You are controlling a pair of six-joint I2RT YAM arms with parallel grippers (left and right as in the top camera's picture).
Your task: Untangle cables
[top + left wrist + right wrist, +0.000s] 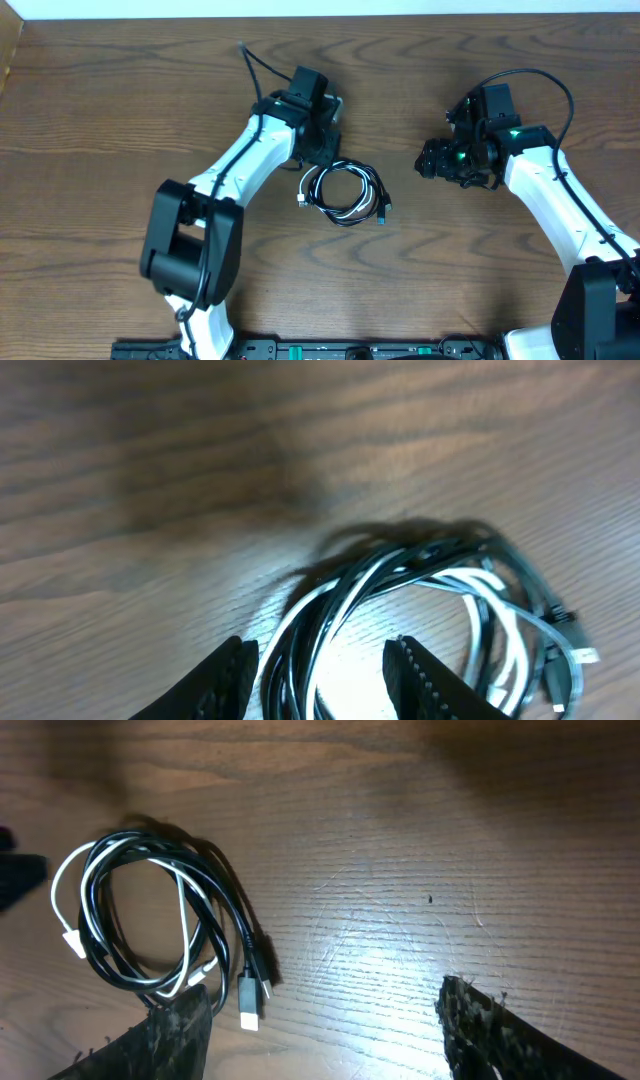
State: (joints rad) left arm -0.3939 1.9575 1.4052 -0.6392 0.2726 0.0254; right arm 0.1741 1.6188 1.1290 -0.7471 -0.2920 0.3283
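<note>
The cable bundle is still below my left gripper's fingers and closing now would miss it, so the gripper goes lower, before it closes on the bundle.
The cables (344,193), one black and one white cord, lie coiled together in a small loop at the middle of the wooden table. My left gripper (322,150) hangs just above the loop's far left edge. In the left wrist view it is open (320,670), with a strand bundle of the cables (400,575) between its fingers, untouched. My right gripper (432,160) is open and empty, to the right of the coil. In the right wrist view the cables (150,920) lie at the left, with the plug ends (250,995) near my left fingertip (325,1030).
The wooden table (480,270) extends all round the coil. A thick black wire (255,65) runs from the left arm toward the table's far edge. The arm bases stand at the front left and front right.
</note>
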